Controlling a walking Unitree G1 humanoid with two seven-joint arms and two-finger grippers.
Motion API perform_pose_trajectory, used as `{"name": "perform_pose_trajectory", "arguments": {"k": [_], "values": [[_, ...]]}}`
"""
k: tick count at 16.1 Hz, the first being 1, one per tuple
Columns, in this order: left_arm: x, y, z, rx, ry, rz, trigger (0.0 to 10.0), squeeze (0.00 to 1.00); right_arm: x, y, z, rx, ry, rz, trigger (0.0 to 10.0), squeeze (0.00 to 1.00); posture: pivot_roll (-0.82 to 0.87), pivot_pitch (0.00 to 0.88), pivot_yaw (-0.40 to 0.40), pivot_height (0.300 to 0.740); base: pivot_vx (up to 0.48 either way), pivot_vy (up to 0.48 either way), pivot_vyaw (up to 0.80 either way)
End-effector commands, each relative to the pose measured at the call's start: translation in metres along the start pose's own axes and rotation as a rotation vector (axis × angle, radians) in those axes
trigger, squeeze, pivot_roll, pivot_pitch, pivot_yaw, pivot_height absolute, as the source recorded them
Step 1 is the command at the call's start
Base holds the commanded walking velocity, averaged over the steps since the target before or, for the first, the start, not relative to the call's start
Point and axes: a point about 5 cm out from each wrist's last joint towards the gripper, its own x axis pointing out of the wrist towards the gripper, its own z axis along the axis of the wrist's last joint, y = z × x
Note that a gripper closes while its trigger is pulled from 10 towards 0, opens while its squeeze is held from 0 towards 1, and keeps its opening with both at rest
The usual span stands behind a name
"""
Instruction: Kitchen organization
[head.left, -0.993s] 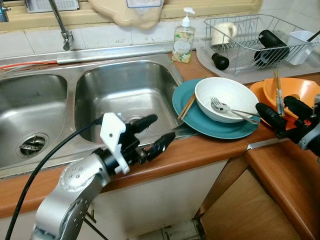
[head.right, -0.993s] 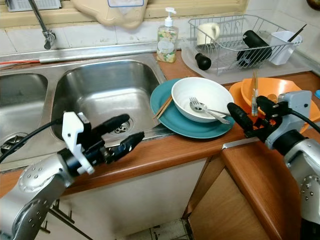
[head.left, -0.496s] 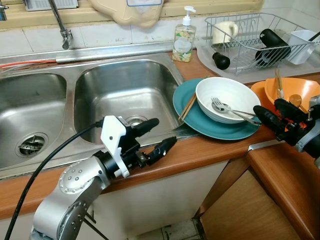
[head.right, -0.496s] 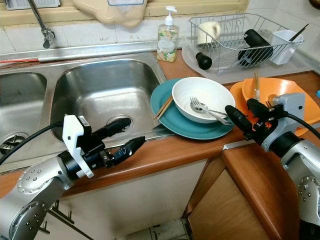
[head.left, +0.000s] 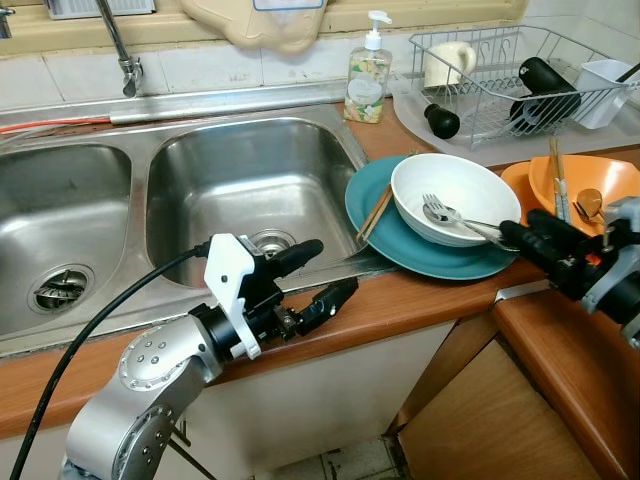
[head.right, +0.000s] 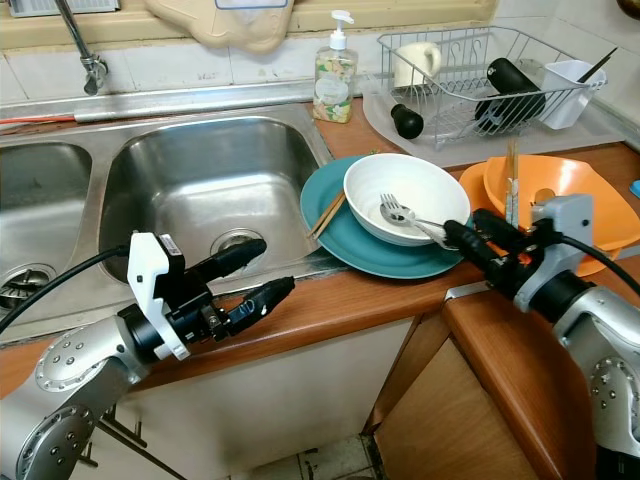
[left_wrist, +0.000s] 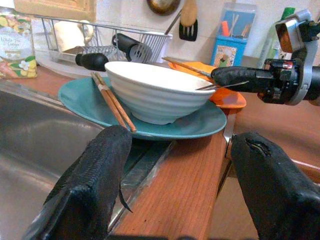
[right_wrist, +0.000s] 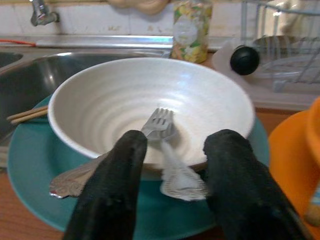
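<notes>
The robot's right gripper should next grab the spoon by its handle end (right_wrist: 183, 183), which sticks out past the bowl's rim, because the fork (right_wrist: 159, 122) lies across the spoon's head inside the bowl.
A white bowl (head.left: 455, 195) sits on a teal plate (head.left: 430, 255) on the wooden counter, right of the sink. A fork (right_wrist: 159, 122) and a spoon (head.left: 440, 213) lie in the bowl with their handles over its rim. Two wooden chopsticks (head.left: 375, 213) rest on the plate's left side. My right gripper (head.left: 518, 235) is closing at the bowl's right rim, its fingers on either side of a utensil handle (right_wrist: 179, 182). My left gripper (head.left: 325, 272) is open above the counter's front edge, left of the plate and apart from it.
A double steel sink (head.left: 250, 180) lies to the left, a soap bottle (head.left: 367, 80) behind it. A dish rack (head.left: 500, 70) holds a mug and a black bottle. An orange bowl (head.left: 585, 175) with chopsticks stands at the right. A lower wooden counter (head.left: 570, 370) juts out.
My right gripper has moved left from in front of the orange bowl to the white bowl's rim, over the utensil handles. The left gripper has shifted only slightly.
</notes>
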Motion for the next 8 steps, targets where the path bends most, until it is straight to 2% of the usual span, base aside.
{"name": "perform_pose_trajectory", "arguments": {"k": [1,4,5,6,8], "values": [[0.0005,-0.0036,0.0021,0.004,0.000,-0.014,10.0,0.00,-0.0001,0.0004,-0.0004,-0.012,0.020,0.013,4.0,0.00,-0.13,0.000,-0.009,0.740,0.000,0.000,0.00],[0.0008,-0.0038,0.0021,0.004,-0.001,-0.015,10.0,0.00,0.0018,0.0015,-0.0023,-0.009,0.026,0.014,4.6,0.00,-0.13,0.000,-0.009,0.740,0.000,0.000,0.00],[0.0015,-0.0039,0.0022,0.003,-0.003,-0.017,10.0,0.00,0.0038,0.0025,-0.0036,-0.003,0.030,0.016,3.6,0.00,-0.13,0.000,-0.009,0.740,0.000,0.000,0.00],[0.0024,-0.0043,0.0022,0.002,-0.003,-0.020,10.0,0.00,0.0054,0.0028,-0.0045,0.001,0.033,0.016,2.0,0.00,-0.13,0.000,-0.009,0.740,0.000,0.000,0.00],[0.0036,-0.0061,0.0017,-0.002,-0.002,-0.028,10.0,0.00,0.0069,0.0018,-0.0051,0.010,0.032,0.004,0.0,0.00,-0.13,0.000,-0.009,0.740,0.000,0.000,0.00]]}}
